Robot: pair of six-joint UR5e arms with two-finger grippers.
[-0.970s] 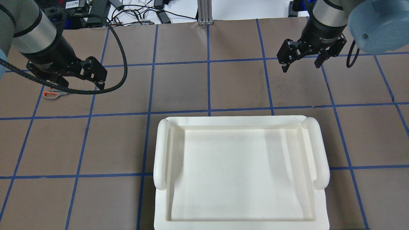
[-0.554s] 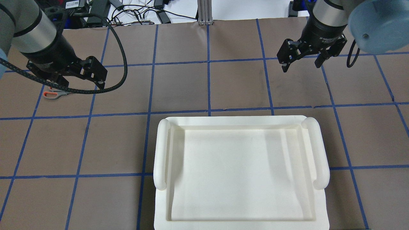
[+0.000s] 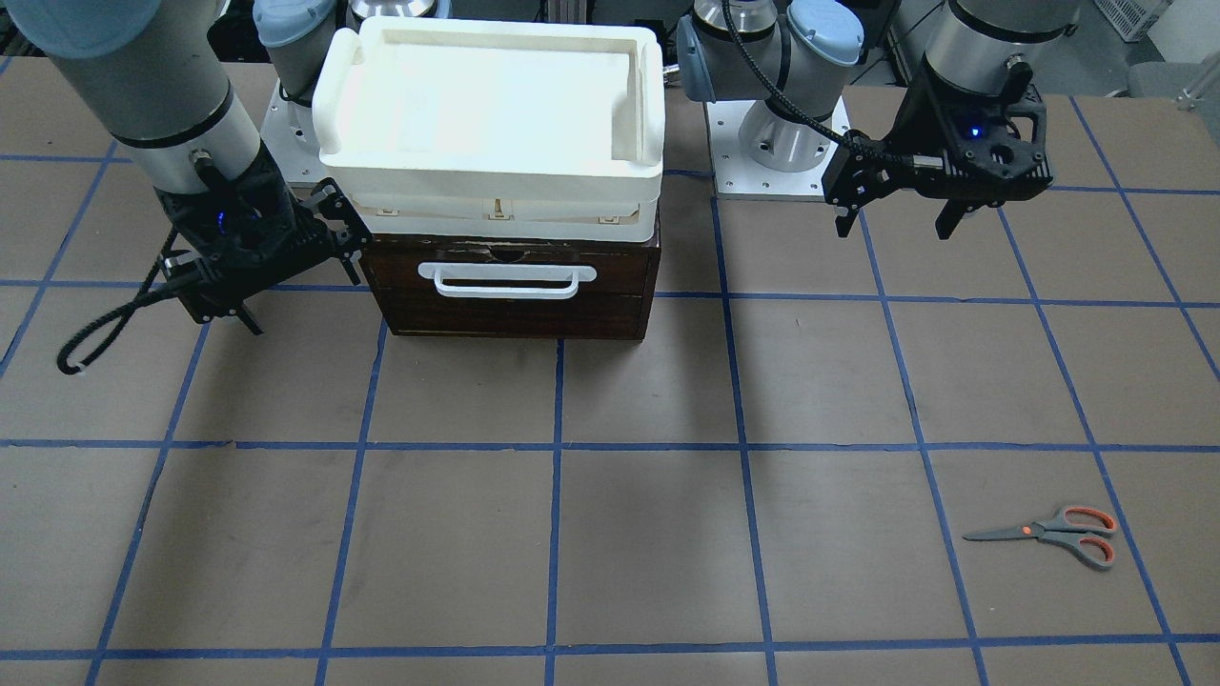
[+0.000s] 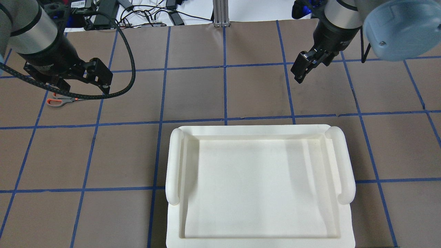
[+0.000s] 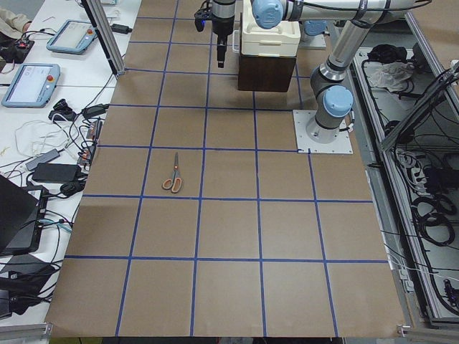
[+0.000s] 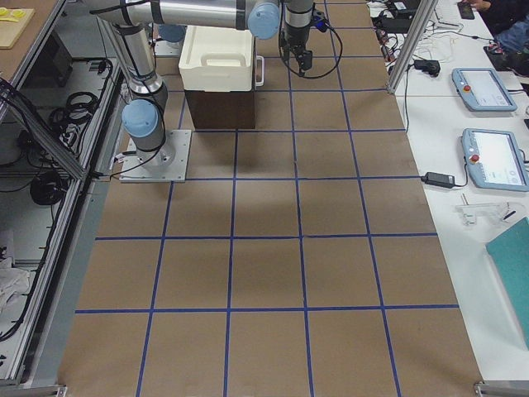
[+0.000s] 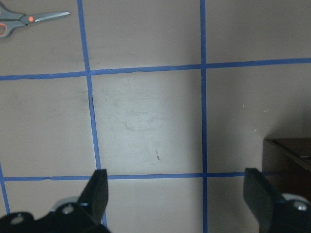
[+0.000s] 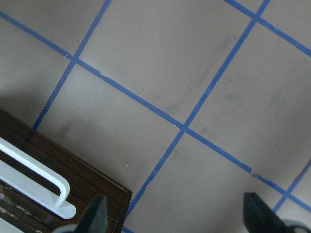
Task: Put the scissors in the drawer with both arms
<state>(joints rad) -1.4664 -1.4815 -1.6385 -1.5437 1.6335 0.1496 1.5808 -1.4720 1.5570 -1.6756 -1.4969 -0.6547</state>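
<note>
The scissors' pointed blades lie bare on the tabletop, so my left gripper should next grab the scissors by their gray handles to place them in the drawer.
The scissors (image 3: 1048, 534) lie flat on the brown table, far from the robot on its left side. They also show in the overhead view (image 4: 59, 102), partly under the cable, and in the left wrist view (image 7: 24, 20). The dark brown drawer (image 3: 515, 310) is shut, its white bar handle (image 3: 515, 281) facing away from the robot. My left gripper (image 3: 894, 229) hangs open and empty above the table, well short of the scissors. My right gripper (image 3: 305, 305) is open and empty beside the drawer's front corner (image 8: 58, 184).
A cream-white plastic tray (image 3: 486, 167) sits on top of the drawer cabinet and fills the lower overhead view (image 4: 174, 165). A black cable (image 4: 129, 69) loops from the left wrist. Blue tape lines grid the table. Cables and devices lie past the far edge.
My right gripper has turned about its wrist and shifted a little left in the overhead view. My left gripper has drifted slightly up and left. The scissors have not moved.
</note>
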